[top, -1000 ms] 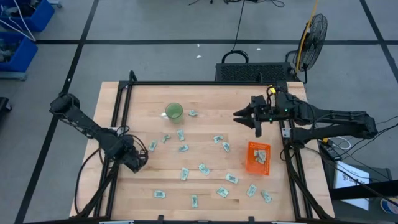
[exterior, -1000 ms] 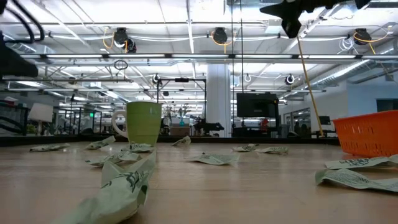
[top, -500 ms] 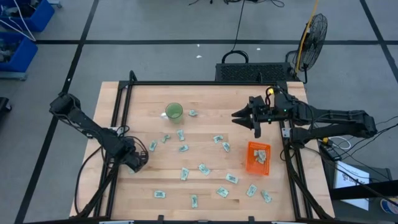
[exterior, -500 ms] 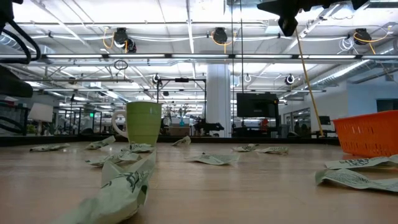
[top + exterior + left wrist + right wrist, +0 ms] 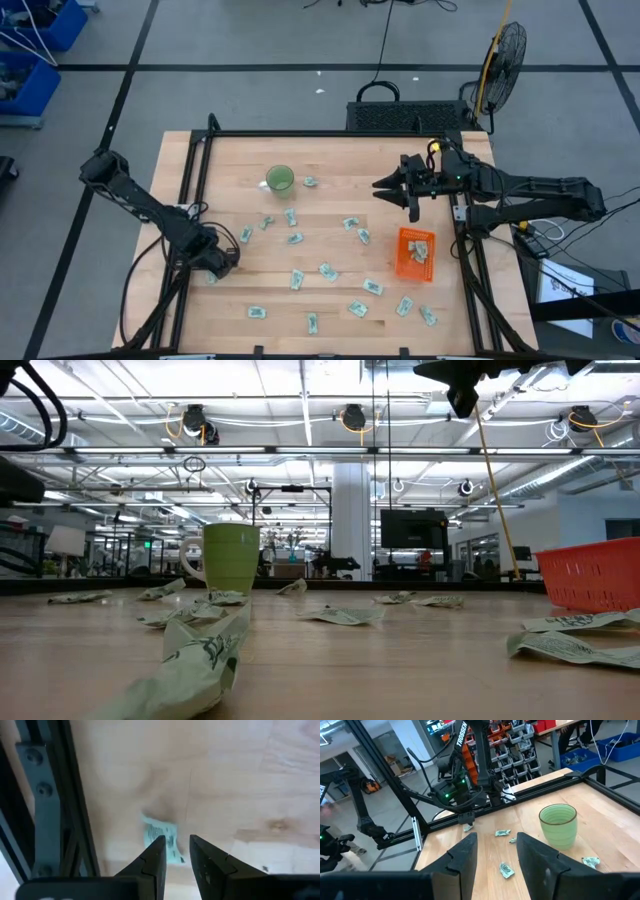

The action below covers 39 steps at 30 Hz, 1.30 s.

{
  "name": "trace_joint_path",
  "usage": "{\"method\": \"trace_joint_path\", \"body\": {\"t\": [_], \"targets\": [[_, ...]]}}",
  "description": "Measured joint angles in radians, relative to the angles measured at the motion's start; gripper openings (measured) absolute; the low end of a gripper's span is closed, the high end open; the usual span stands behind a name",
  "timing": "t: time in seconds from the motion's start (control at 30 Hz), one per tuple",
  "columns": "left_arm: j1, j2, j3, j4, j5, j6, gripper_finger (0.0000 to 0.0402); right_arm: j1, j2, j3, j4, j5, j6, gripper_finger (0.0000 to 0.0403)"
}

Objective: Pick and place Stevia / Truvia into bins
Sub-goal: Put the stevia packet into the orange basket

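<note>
Next, my left gripper grabs the packet by its edge (image 5: 174,856) to sort the Stevia into the orange bin.
Several pale green and white Stevia packets (image 5: 326,270) lie flat and scattered on the wooden table. A few more are in the orange bin (image 5: 415,253) at the right. My left gripper (image 5: 220,263) points steeply down near the table's left edge. It is open by a narrow gap (image 5: 176,842) just over one packet (image 5: 161,836) that lies flat on the wood. Whether a fingertip touches it, I cannot tell. My right gripper (image 5: 385,188) is open, held level high above the table's far right, and holds nothing (image 5: 495,842).
A round green cup (image 5: 279,179) stands at the far middle of the table. A black frame rail (image 5: 45,800) runs along the table's left edge close to my left gripper. The low view shows crumpled packets (image 5: 200,660) near its lens and the bin (image 5: 592,573) at the right.
My left gripper has tipped to point more steeply down at the packet by the left rail, with its finger gap unchanged. No packet has moved.
</note>
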Motion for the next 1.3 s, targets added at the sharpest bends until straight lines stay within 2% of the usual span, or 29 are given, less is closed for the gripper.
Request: {"method": "trace_joint_path", "body": {"t": [0.13,0.3,0.67,0.77,0.87,1.03,1.07,1.2,1.3], "targets": [[-0.016,0.003,0.003,0.041,0.065,-0.079,0.0092,0.0,0.0,0.0,0.0,0.0,0.0,0.013],[-0.051,0.06,0.003,0.061,0.022,-0.143,0.0092,0.0,0.0,0.0,-0.001,0.0,0.0,0.013],[-0.056,0.231,0.01,0.084,0.021,-0.11,0.0092,0.0,0.0,0.0,0.002,0.0,-0.003,0.013],[-0.053,0.235,0.009,0.102,-0.002,-0.092,0.0068,0.0,0.0,0.0,0.002,0.0,-0.003,0.013],[-0.05,0.236,0.008,0.123,-0.018,-0.068,0.0016,0.0,0.0,0.0,0.003,0.0,-0.003,0.013],[-0.041,0.235,0.034,0.116,-0.045,-0.064,0.0004,0.0,0.0,0.0,0.003,0.0,-0.003,0.013],[-0.035,0.238,0.053,0.113,-0.086,-0.064,0.0004,0.0,0.0,0.0,0.003,0.0,-0.002,0.013],[0.003,0.236,0.185,0.156,-0.368,-0.019,0.0003,0.0,0.0,0.0,0.008,0.001,0.0,0.013],[0.056,0.237,0.29,0.183,-0.58,0.086,0.0002,0.0,0.0,0.0,0.017,0.001,0.0,0.013]]}}
